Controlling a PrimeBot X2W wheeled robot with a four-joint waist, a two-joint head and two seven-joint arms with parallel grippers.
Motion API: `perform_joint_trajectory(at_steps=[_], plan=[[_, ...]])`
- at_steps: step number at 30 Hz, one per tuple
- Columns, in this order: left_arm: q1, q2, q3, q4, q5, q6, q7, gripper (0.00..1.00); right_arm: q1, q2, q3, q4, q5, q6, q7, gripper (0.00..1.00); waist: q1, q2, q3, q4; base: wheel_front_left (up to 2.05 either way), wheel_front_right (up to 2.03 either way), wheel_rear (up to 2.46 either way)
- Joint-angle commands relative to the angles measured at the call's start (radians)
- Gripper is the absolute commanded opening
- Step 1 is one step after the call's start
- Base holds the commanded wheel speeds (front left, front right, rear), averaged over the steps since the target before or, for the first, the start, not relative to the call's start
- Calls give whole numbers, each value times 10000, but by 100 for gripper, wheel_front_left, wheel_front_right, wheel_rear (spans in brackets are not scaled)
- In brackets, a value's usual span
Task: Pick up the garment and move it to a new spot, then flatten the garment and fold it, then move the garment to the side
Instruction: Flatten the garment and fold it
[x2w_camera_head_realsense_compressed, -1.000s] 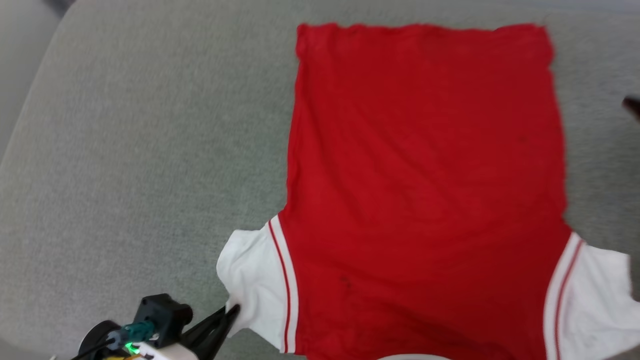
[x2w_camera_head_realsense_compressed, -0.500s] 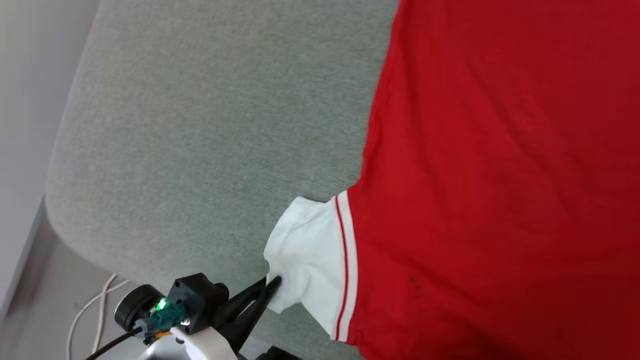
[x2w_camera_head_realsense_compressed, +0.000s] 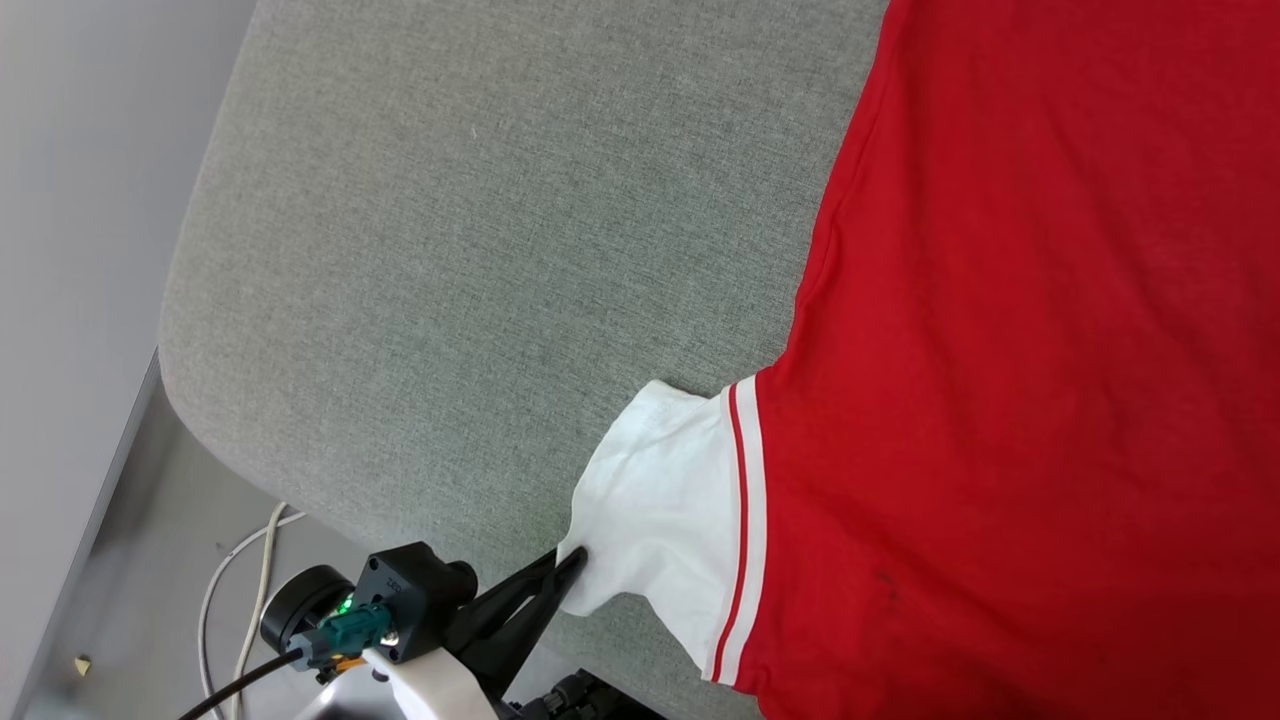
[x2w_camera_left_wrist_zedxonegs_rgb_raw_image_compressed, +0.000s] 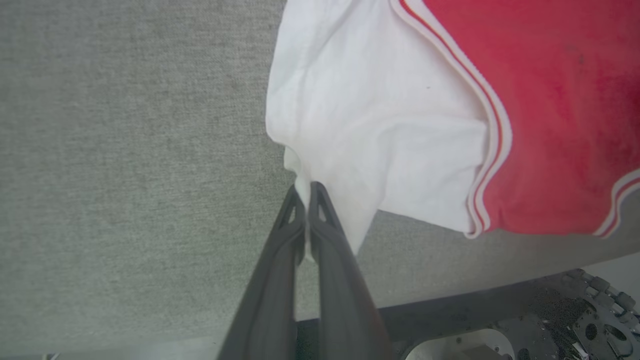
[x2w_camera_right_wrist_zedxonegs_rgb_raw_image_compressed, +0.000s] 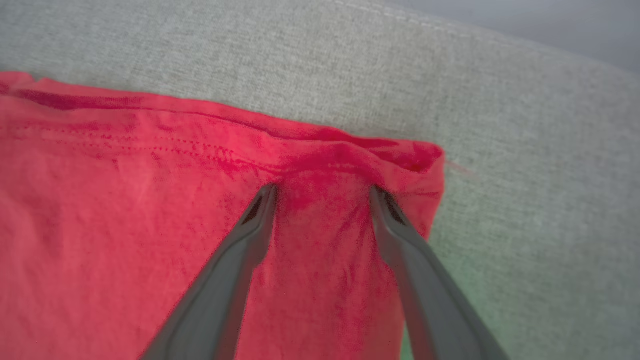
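My right gripper grabs the garment by its bunched hem corner (x2w_camera_right_wrist_zedxonegs_rgb_raw_image_compressed: 327, 174) next, since the cloth stands up there while the red body (x2w_camera_right_wrist_zedxonegs_rgb_raw_image_compressed: 138, 240) lies flat.
The garment (x2w_camera_head_realsense_compressed: 1040, 330), red with a white sleeve (x2w_camera_head_realsense_compressed: 660, 510) and stripe trim, lies flat on the grey cushion (x2w_camera_head_realsense_compressed: 480, 250), running off the right of the head view. My left gripper (x2w_camera_head_realsense_compressed: 572, 562) is at the sleeve's outer corner, shut on the white cloth; the left wrist view shows the left gripper (x2w_camera_left_wrist_zedxonegs_rgb_raw_image_compressed: 306, 191) pinching the sleeve (x2w_camera_left_wrist_zedxonegs_rgb_raw_image_compressed: 380, 130) between closed fingers. In the right wrist view my right gripper (x2w_camera_right_wrist_zedxonegs_rgb_raw_image_compressed: 324, 192) stands open on the garment (x2w_camera_right_wrist_zedxonegs_rgb_raw_image_compressed: 125, 220) near a corner of its far edge, with red cloth bunched between its fingertips.
The cushion's rounded edge (x2w_camera_head_realsense_compressed: 185, 330) falls away at the left to a pale floor with a white cable (x2w_camera_head_realsense_compressed: 235, 570). Part of my dark base (x2w_camera_left_wrist_zedxonegs_rgb_raw_image_compressed: 575, 320) shows below the cushion's near edge. Bare cushion (x2w_camera_right_wrist_zedxonegs_rgb_raw_image_compressed: 525, 125) lies beyond the garment's corner.
The head camera has swung left, so the garment now sits further right and the cushion's edge and floor show. The left gripper still holds the sleeve corner.
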Motion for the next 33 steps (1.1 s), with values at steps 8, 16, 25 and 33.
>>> perform_joint_trajectory(at_steps=[8,16,25,33], plan=[[-137,44,118,196,-46,14,-178,0,1171,326,-114,512,-155,-5,18,0,0,0,-491,-362,0,0,0],[144,266,286,311,-101,263,-77,0,2294,319,175,718,282,-7,-591,0,0,0,-1767,-1337,0,0,0],[704,536,580,394,-365,726,48,0,4454,273,833,353,1626,-7,-1273,0,0,0,-3445,-2728,0,0,0],[1269,746,859,609,-517,1123,-60,0,6652,220,859,-646,2686,-5,-1796,0,0,0,-4627,-3764,0,0,0]])
